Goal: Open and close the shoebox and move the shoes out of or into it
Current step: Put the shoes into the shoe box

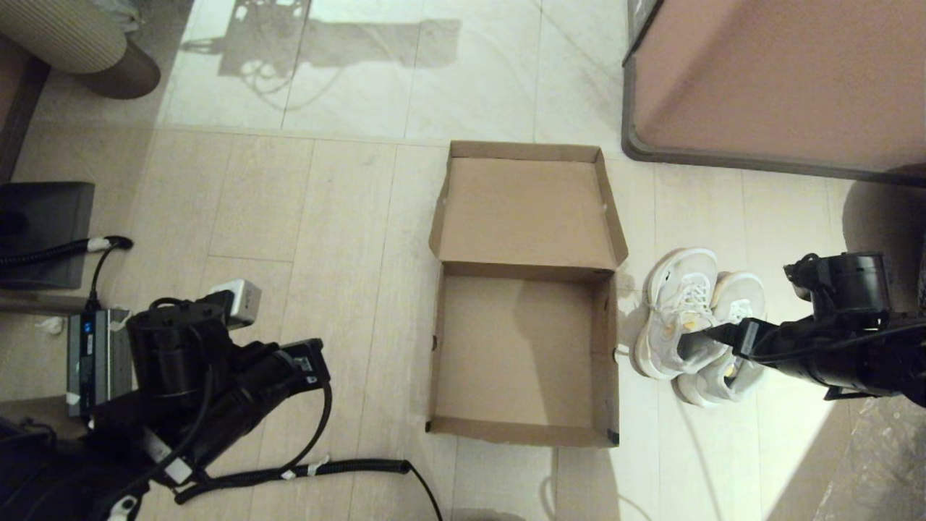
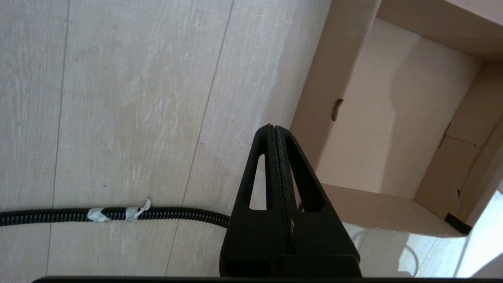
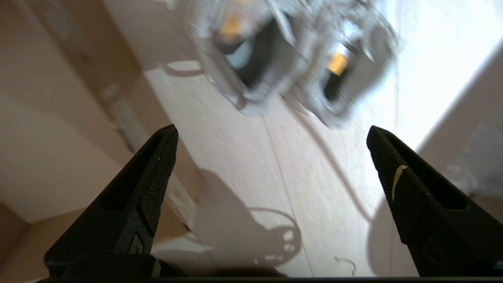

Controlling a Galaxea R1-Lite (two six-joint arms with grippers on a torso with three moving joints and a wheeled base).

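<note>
My right gripper should next grab the white shoes by their adjoining collar sides, to move the pair into the open shoebox.
The brown cardboard shoebox (image 1: 441, 340) lies open on the floor, its lid (image 1: 528, 210) folded back flat on the far side, and it holds nothing. Both white shoes (image 1: 684, 318) stand side by side on the floor just right of the box, toes pointing away. My right gripper (image 1: 712, 334) hovers over their heel ends. In the right wrist view that gripper (image 3: 271, 135) is open and empty, with the shoes (image 3: 283, 51) ahead of it. My left gripper (image 2: 273, 129) is shut on nothing, low at the near left, facing the box's left wall (image 2: 314, 102).
A black coiled cable (image 1: 325, 469) runs along the floor near the box's front left corner. Electronics and a white adapter (image 1: 242, 300) sit at the left. A large pinkish furniture block (image 1: 781, 72) stands at the back right.
</note>
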